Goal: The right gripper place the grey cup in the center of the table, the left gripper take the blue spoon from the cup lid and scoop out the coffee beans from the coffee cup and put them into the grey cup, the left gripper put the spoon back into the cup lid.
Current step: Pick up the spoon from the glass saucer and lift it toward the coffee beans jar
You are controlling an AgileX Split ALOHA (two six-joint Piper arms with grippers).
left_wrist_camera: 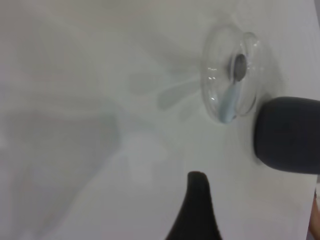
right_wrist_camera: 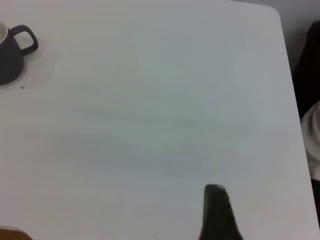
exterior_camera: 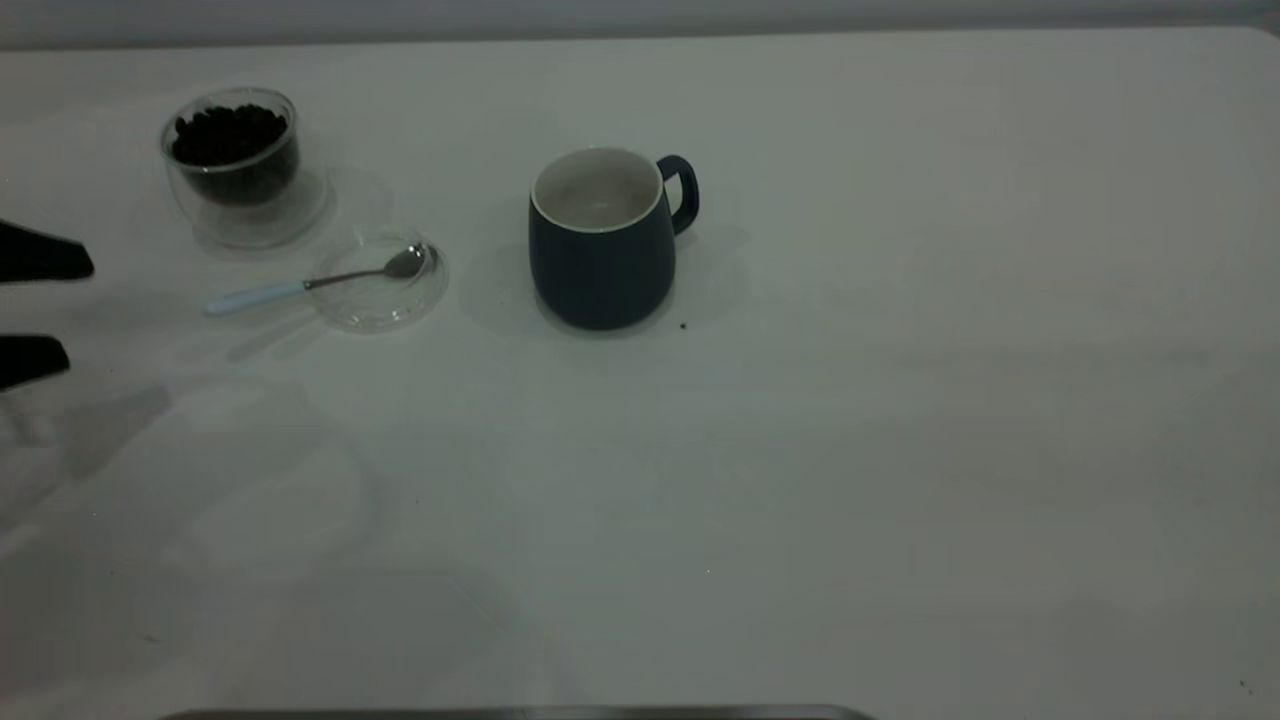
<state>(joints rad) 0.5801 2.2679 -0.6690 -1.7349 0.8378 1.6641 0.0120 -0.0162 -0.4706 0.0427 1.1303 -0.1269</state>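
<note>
I should grab the blue spoon by its handle (exterior_camera: pixel 254 299) with my left gripper next, to scoop coffee beans into the grey cup (exterior_camera: pixel 603 262).
The grey cup (exterior_camera: pixel 603 262) stands upright near the middle of the table (exterior_camera: pixel 900 400), its handle toward the right; it also shows as the grey cup (left_wrist_camera: pixel 287 135) and the grey cup (right_wrist_camera: pixel 9 52). The coffee cup (exterior_camera: pixel 235 170), full of coffee beans (exterior_camera: pixel 228 133), is at the far left. Beside it lies the cup lid (exterior_camera: pixel 385 297) with the blue spoon (exterior_camera: pixel 300 286) resting across it, handle pointing left. My left gripper (exterior_camera: pixel 40 305) hovers open at the left edge, apart from the spoon handle. The cup lid (left_wrist_camera: pixel 250 50) and blue spoon (left_wrist_camera: pixel 228 102) lie ahead of its one visible finger (left_wrist_camera: pixel 197 210). Only one right finger (right_wrist_camera: pixel 217 215) shows, nothing against it.
A single dark speck (exterior_camera: pixel 683 325) lies by the grey cup's base. The table's right corner (right_wrist_camera: pixel 277 12) has dark objects beyond it. A metal strip (exterior_camera: pixel 520 712) runs along the near edge.
</note>
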